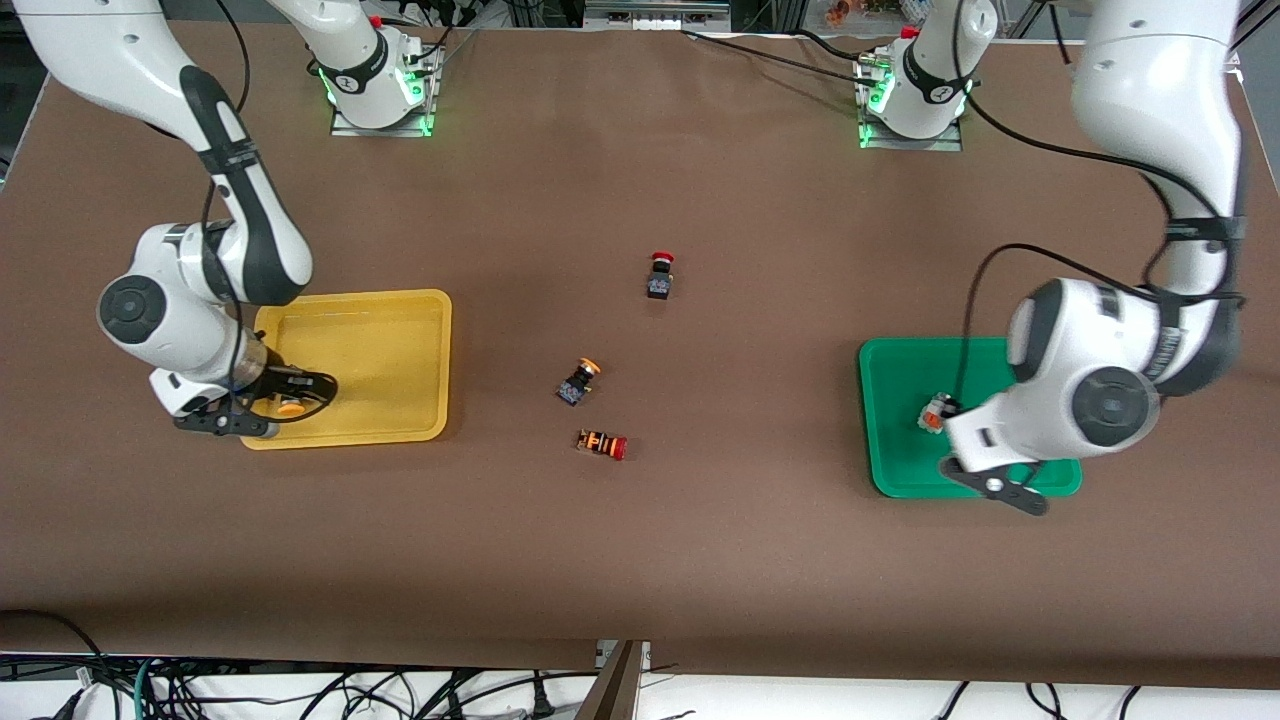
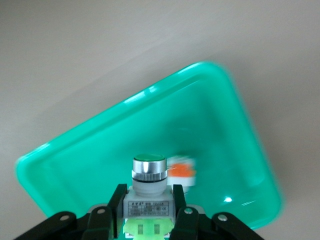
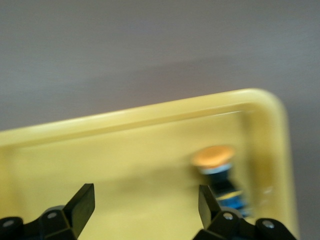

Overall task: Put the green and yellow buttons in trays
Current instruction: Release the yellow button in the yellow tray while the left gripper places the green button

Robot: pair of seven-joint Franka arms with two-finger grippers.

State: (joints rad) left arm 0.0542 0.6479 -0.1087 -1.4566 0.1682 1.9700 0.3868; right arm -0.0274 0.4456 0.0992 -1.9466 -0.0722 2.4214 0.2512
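The grey button is held above the green tray's bottom in the left wrist view. My left gripper should lower the button onto that tray's bottom before it lets go of the button.
My left gripper (image 2: 148, 196) is shut on a whitish-grey button with a light-green part (image 2: 148, 176) and holds it over the green tray (image 2: 90, 150). A grey button with an orange part (image 2: 181, 172) lies in that tray and also shows in the front view (image 1: 935, 412). My right gripper (image 3: 145, 200) is open and empty over the yellow tray (image 3: 125, 150). A black button with an orange-yellow cap (image 3: 218, 167) lies in that tray beside one finger. A second yellow-capped black button (image 1: 579, 382) lies on the table between the two trays.
A black button with a red cap (image 1: 660, 275) lies on its side mid-table, farther from the front camera. An orange-striped button with a red cap (image 1: 602, 444) lies just nearer than the loose yellow-capped one. The green tray (image 1: 890, 400) and the yellow tray (image 1: 400, 340) sit at the table's two ends.
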